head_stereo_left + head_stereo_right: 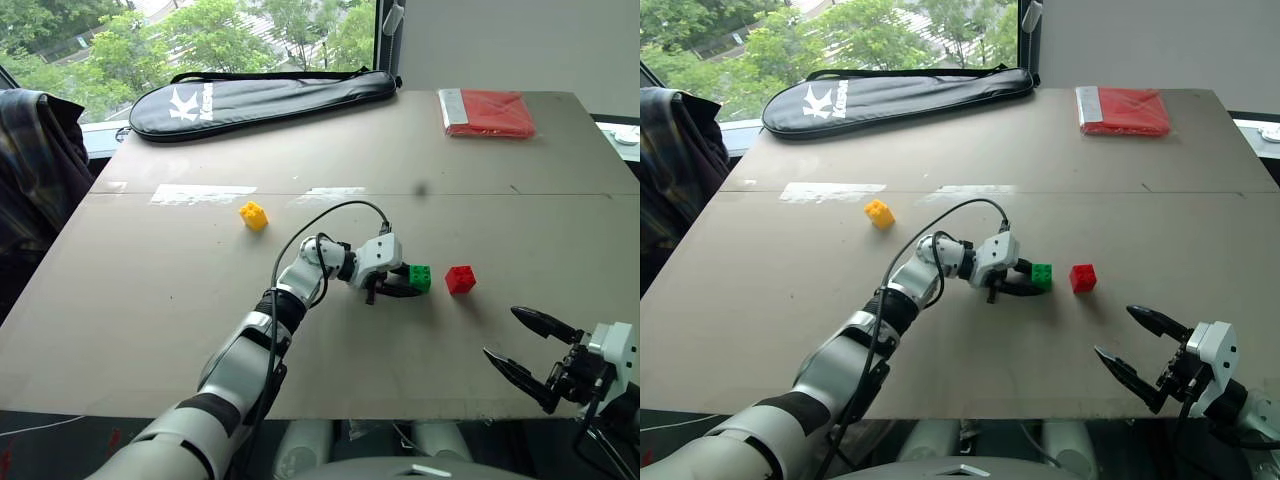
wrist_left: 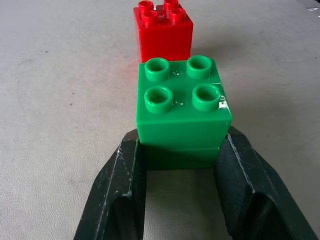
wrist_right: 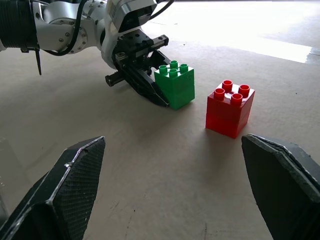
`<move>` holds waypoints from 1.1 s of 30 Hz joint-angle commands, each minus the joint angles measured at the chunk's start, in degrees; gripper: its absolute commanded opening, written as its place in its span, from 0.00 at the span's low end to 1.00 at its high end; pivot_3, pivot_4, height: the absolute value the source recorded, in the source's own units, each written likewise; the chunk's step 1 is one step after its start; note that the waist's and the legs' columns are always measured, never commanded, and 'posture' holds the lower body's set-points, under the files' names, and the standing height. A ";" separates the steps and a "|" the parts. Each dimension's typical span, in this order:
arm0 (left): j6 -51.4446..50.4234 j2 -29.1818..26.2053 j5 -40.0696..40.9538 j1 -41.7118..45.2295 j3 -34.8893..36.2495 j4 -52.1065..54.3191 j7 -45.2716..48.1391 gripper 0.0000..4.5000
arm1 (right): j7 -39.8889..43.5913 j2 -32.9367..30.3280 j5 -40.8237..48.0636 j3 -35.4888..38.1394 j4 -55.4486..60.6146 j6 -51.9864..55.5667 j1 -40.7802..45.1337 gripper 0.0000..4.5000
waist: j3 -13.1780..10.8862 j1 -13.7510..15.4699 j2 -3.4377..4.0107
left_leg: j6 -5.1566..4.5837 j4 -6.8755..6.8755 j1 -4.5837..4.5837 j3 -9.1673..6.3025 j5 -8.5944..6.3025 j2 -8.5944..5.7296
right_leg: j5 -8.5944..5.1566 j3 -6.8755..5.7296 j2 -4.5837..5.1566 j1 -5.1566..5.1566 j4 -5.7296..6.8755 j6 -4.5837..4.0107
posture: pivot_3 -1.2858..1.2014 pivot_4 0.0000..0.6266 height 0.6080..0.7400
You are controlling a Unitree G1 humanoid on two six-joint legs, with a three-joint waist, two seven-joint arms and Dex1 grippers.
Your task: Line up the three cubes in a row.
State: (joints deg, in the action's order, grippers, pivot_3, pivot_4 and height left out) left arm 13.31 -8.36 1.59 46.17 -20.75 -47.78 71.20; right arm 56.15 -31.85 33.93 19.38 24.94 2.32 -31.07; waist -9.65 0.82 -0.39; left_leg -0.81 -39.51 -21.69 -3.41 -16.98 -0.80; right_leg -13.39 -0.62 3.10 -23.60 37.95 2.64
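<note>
I need to open my left gripper. The green cube [image 1: 420, 277] is low on the tabletop next to the red cube, so it would stand in line.
My left gripper [image 1: 406, 286] is shut on the green cube [image 2: 182, 112], its two black fingers [image 2: 125, 185] pressing the cube's lower sides. The green cube [image 1: 420, 277] is low over the table [image 1: 150, 300], a small gap to the left of the red cube [image 1: 460, 279]. In the right wrist view the red cube [image 3: 230, 107] stands upright beside the green cube [image 3: 176, 83]. The yellow cube [image 1: 254, 215] lies alone further back and to the left. My right gripper [image 1: 501, 332] stands open near the table's front right edge, with nothing between its fingers [image 3: 75, 172].
A black racket bag [image 1: 260, 98] lies along the table's far edge. A flat red packet [image 1: 490, 112] sits at the far right corner. A plaid cloth [image 1: 35, 170] hangs off the left side.
</note>
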 commanded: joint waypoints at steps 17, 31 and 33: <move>-3.39 -1.85 -1.65 -2.54 1.69 4.49 -2.13 0.98 | 0.01 0.66 -0.49 0.23 0.05 -1.30 0.00 1.00 | 0.01 -0.27 0.01 | -0.01 -0.01 0.05 -0.01 0.01 0.03 | 0.02 0.02 -0.03 0.00 0.05 -0.02 | 0.52 0.24 0.70; -16.94 -0.61 2.23 -15.81 3.42 27.51 -10.17 0.98 | 0.17 0.12 -0.32 -0.40 -0.88 -0.28 2.68 1.00 | 0.02 -0.38 0.04 | -0.01 0.01 0.06 -0.19 0.01 0.11 | 0.12 0.12 0.01 -0.01 0.02 -0.15 | 0.52 0.24 0.70; -18.05 -0.48 2.42 -16.52 3.52 28.79 -10.94 0.98 | 0.35 0.25 -0.44 -0.47 -1.02 -0.51 2.52 1.00 | 0.02 -0.18 0.04 | -0.01 0.01 0.06 -0.19 0.01 0.09 | 0.12 0.09 0.00 -0.01 0.03 -0.15 | 0.52 0.24 0.70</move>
State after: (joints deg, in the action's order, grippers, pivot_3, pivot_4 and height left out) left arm -3.85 -9.07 2.94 30.10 -17.08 -21.32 60.85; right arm 56.00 -31.33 32.82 18.27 23.62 2.29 -28.37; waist -9.63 0.64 -0.35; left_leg -0.81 -39.49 -21.63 -3.59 -16.97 -0.71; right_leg -13.27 -0.53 3.10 -23.61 37.98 2.49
